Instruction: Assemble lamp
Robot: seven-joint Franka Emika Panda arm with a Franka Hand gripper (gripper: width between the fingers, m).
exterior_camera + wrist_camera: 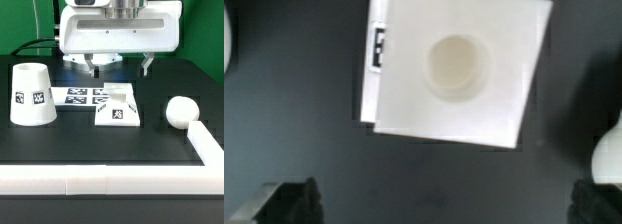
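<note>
The square base has to go against the white bar to assemble the lamp, so my gripper should next grab the base by its raised socket [118,89] [455,66].
The low square base [120,108] lies tilted on the black table in the middle, its round socket showing in the wrist view [455,65]. The conical shade [32,95] stands mouth down at the exterior view's left. The round bulb [181,110] rests at the exterior view's right, by the rail; a sliver of it shows in the wrist view [608,160]. My gripper [121,67] hangs above and in front of the base, open and empty. In the wrist view its dark fingertips [292,203] stand wide apart over bare table, short of the base.
The marker board [82,96] lies flat between the shade and the base. A long white rail [100,181] runs along the table's front and turns up the exterior view's right side beside the bulb.
</note>
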